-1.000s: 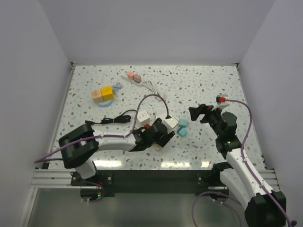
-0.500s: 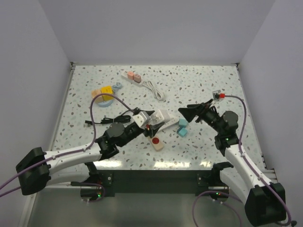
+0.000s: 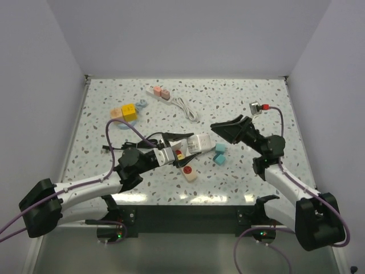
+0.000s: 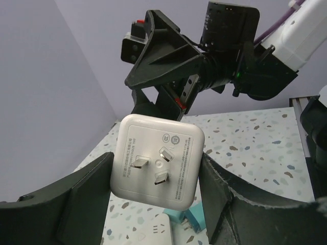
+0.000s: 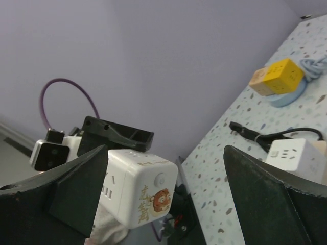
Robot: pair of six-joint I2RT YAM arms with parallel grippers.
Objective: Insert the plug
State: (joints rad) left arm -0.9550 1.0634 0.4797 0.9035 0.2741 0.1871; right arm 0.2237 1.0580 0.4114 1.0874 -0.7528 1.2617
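My right gripper takes hold of the white cube plug [image 3: 200,142] by its sides at the plug's tiger-picture end [image 3: 209,142] next, so its prongs stay free to insert.
My left gripper [image 3: 190,144] is shut on a white cube plug [image 3: 200,142] and holds it above the table. In the left wrist view the cube [image 4: 153,138] sits between my fingers [image 4: 82,204], its three metal prongs facing the camera. My right gripper [image 3: 224,130] is open and empty, just right of the cube and pointing at it. In the right wrist view the cube [image 5: 135,191] shows a tiger picture, a round button and socket slots on its left face; it lies between my wide-open fingers [image 5: 276,199], untouched by them.
A white power strip with a red button [image 3: 188,172] lies on the table under the cube. Two teal plugs [image 3: 219,154] lie beside it. Yellow and orange cubes [image 3: 125,112], a pink-and-white strip [image 3: 159,92], a white cable [image 3: 187,108] and a black cable [image 3: 122,146] lie farther back.
My left arm has drawn back and lifted the white cube off the table, turning it toward the right gripper. My right gripper has moved left and forward, close to the cube.
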